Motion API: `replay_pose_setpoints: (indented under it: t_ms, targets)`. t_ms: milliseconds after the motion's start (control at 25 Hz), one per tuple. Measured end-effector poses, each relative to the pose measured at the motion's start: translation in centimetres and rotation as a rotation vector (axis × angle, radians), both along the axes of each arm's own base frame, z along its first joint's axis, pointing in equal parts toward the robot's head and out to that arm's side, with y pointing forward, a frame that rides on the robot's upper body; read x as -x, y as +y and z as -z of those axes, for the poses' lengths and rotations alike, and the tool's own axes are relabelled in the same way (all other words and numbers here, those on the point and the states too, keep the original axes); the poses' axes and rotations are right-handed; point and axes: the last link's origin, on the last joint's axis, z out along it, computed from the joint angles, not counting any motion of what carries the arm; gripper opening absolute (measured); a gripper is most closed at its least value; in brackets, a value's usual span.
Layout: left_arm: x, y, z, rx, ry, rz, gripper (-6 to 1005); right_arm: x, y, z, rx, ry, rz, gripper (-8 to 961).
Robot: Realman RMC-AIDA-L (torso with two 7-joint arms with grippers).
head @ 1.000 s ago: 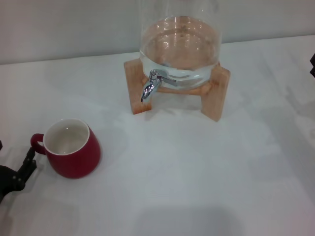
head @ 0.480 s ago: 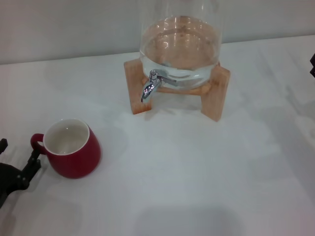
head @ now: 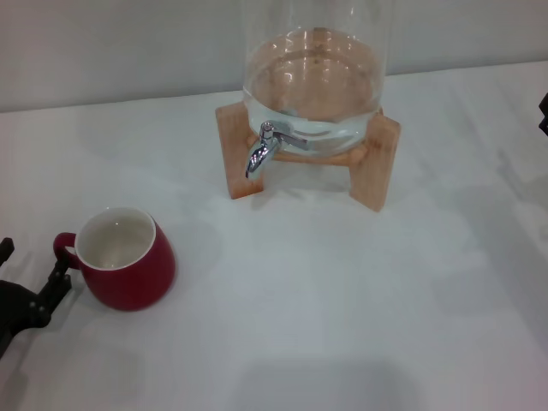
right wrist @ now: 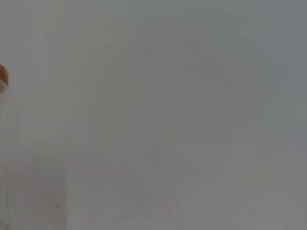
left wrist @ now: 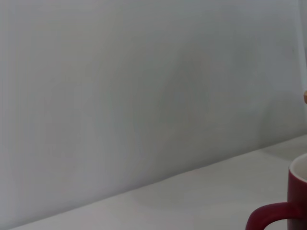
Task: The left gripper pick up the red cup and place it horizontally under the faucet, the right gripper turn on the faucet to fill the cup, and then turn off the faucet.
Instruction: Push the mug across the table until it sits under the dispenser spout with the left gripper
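It isn't time to close yet: the red handle is ahead of the gap in my fingers. My left gripper should first lower about 1 cm, then close on the red cup's [head: 125, 259] handle.
The red cup [head: 125, 259] stands upright on the white table at the near left, white inside showing, with its loop handle [head: 63, 248] turned toward the left edge. My left gripper [head: 32, 259] is low at the left edge and open. One black finger [head: 55, 281] lies right beside the handle and the other finger [head: 5, 248] just peeks in, with nothing held. The left wrist view catches the red cup [left wrist: 296, 197] at its edge. The chrome faucet [head: 260, 151] juts from the glass dispenser [head: 312, 77], lever back, no water flowing. Only a dark sliver of my right gripper [head: 544, 113] shows at the far right.
The dispenser sits on a wooden stand [head: 233, 154] at the table's back centre, in front of a pale wall. White tabletop [head: 342, 300] stretches between cup and stand and off to the right.
My left gripper has edged a little toward the cup handle, and its second finger has come into view at the left edge. Cup, faucet and right arm have not moved.
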Motion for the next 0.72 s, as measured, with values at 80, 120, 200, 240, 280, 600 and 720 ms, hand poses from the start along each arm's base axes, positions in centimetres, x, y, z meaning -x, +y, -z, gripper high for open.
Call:
replay_pose_setpoints:
  t_ms: [80, 120, 200, 240, 280, 600, 720]
  targets:
    - [-0.02, 0.07, -0.04, -0.001, 0.001, 0.002, 773, 0.0, 0.0, 0.0, 0.0, 0.0, 0.0, 870]
    - [-0.05, 0.12, -0.06, -0.001, 0.001, 0.003, 773, 0.0, 0.0, 0.0, 0.0, 0.0, 0.0, 870]
    - [-0.16, 0.27, -0.07, -0.001, 0.001, 0.008, 772, 0.0, 0.0, 0.0, 0.0, 0.0, 0.0, 870]
    - [-0.21, 0.33, -0.07, -0.001, 0.002, 0.01, 772, 0.0, 0.0, 0.0, 0.0, 0.0, 0.0, 870]
    - [-0.25, 0.38, -0.06, 0.0, 0.002, 0.011, 772, 0.0, 0.0, 0.0, 0.0, 0.001, 0.0, 870]
    - [-0.56, 0.76, -0.04, -0.002, 0.016, 0.029, 770, 0.01, 0.0, 0.02, 0.001, 0.001, -0.001, 871]
    - [-0.61, 0.83, -0.04, -0.002, 0.017, 0.031, 769, 0.01, 0.0, 0.03, 0.002, 0.001, -0.001, 871]
